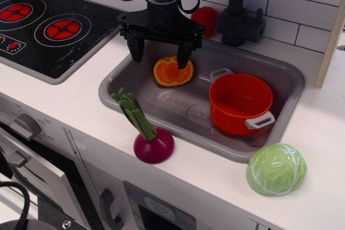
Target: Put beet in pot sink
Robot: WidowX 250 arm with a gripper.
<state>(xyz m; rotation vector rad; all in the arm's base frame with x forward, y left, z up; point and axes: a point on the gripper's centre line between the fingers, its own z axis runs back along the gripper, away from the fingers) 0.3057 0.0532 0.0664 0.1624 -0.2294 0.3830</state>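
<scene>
I need to grab the beet's green stalks with my gripper next, so that I can put the beet [153, 145] into the pot in the sink.
The beet [153, 145], a dark magenta bulb with green stalks leaning up and left, stands on the white counter at the sink's front edge. The orange-red pot [240, 102] with grey handles sits upright inside the grey sink [285, 79], at its right side. My black gripper [160, 55] hangs over the sink's back left part, above the orange slice [172, 70], with its two fingers spread apart and nothing between them. It is well behind the beet and to the left of the pot.
A pale green cabbage [276, 168] lies on the counter at the front right. A black stove top [48, 28] with red burners is at the left. A black faucet [237, 20] and a red object [206, 19] stand behind the sink by the tiled wall.
</scene>
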